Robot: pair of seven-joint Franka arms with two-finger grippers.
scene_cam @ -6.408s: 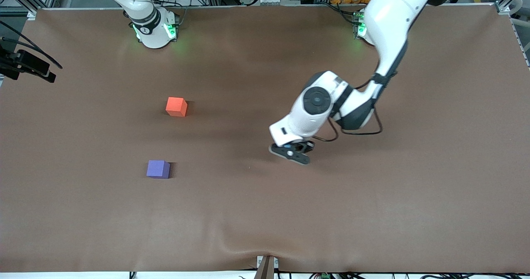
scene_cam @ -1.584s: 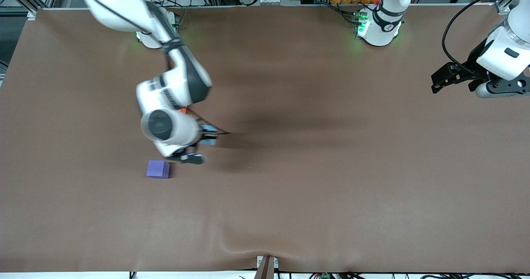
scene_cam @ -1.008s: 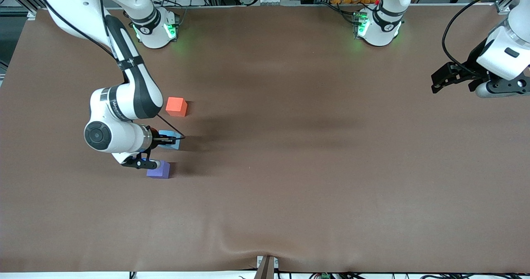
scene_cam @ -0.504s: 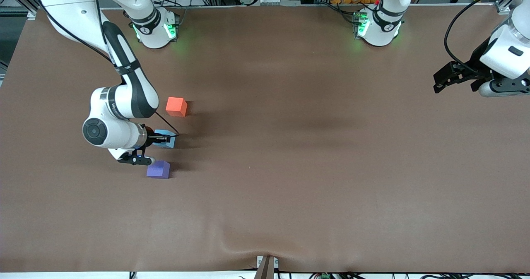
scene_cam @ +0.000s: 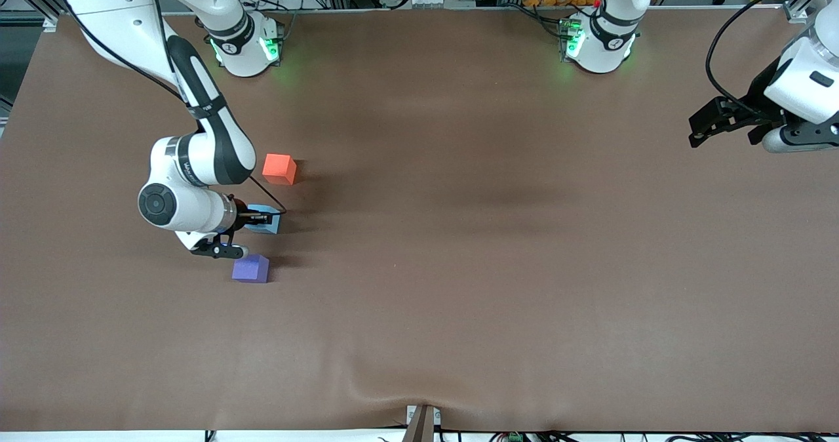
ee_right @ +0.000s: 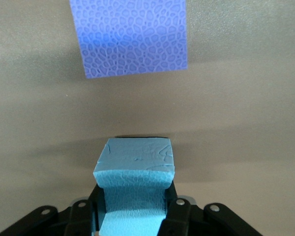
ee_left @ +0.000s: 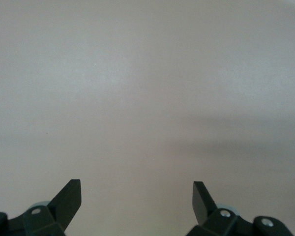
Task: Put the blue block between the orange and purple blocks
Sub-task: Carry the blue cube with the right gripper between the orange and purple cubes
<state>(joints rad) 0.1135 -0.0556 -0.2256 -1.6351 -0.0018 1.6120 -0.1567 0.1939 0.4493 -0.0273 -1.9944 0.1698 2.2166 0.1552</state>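
The blue block sits low on the brown table between the orange block [scene_cam: 278, 168] and purple block and would stay there. It is now time for my right gripper to open.
The orange block [scene_cam: 278, 168] and the purple block [scene_cam: 250, 269] sit on the brown table toward the right arm's end, the purple one nearer the front camera. My right gripper [scene_cam: 257, 218] is shut on the blue block [scene_cam: 263, 219] and holds it low between them. In the right wrist view the blue block [ee_right: 133, 189] is squeezed between the fingers, with the purple block [ee_right: 132, 37] just ahead. My left gripper [scene_cam: 711, 119] is open and empty, waiting over the left arm's end of the table; its wrist view shows spread fingertips [ee_left: 69, 196] over bare table.
The brown table cover [scene_cam: 459, 265] has a wrinkle near its front edge at the middle. Both arm bases stand along the table's back edge.
My right arm brought the blue block in between the orange and purple blocks and has settled there, shifting only slightly in the last second. The left arm drew back to its end of the table.
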